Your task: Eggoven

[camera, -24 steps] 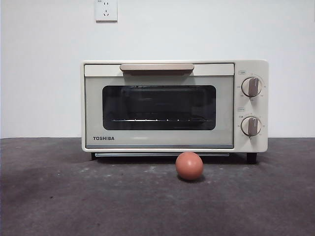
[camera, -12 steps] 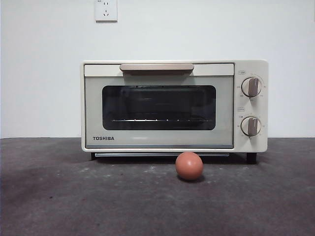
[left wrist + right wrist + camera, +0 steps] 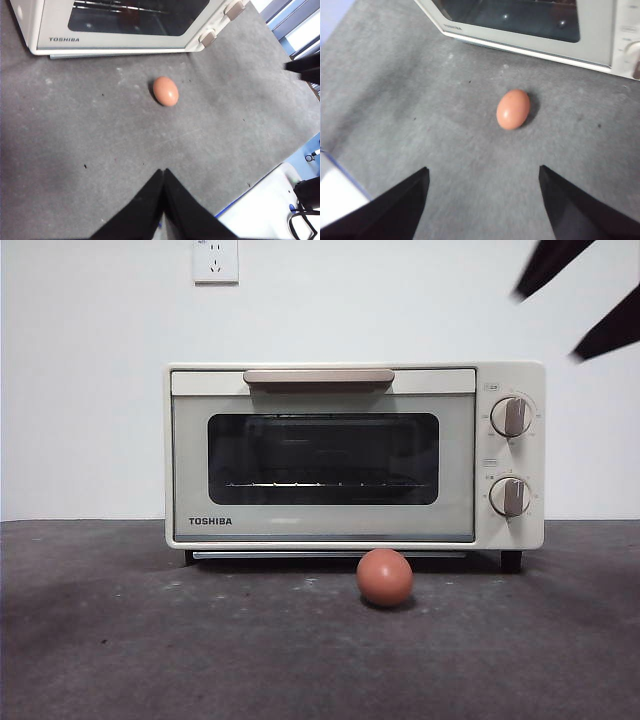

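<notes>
The reddish-brown egg needs to get into the toaster oven [image 3: 355, 455]. I should next grab the egg by its rounded body [image 3: 385, 577] with my right gripper.
A reddish-brown egg [image 3: 385, 577] lies on the dark grey table in front of the cream Toshiba toaster oven [image 3: 355, 455], whose door is closed. The egg also shows in the left wrist view [image 3: 165, 91] and in the right wrist view [image 3: 513, 109]. My right gripper [image 3: 484, 197] is open, high above the table on the near side of the egg; its two black jaws show at the top right of the front view [image 3: 580, 295]. My left gripper [image 3: 163, 175] is shut and empty, farther back from the egg.
A white wall with a socket [image 3: 216, 260] stands behind the oven. The table's edge and a white surface [image 3: 260, 210] lie near the left gripper. The oven's two knobs [image 3: 511, 417] are on its right side.
Two black jaws have come into the top right corner of the front view. The egg and the oven have not moved.
</notes>
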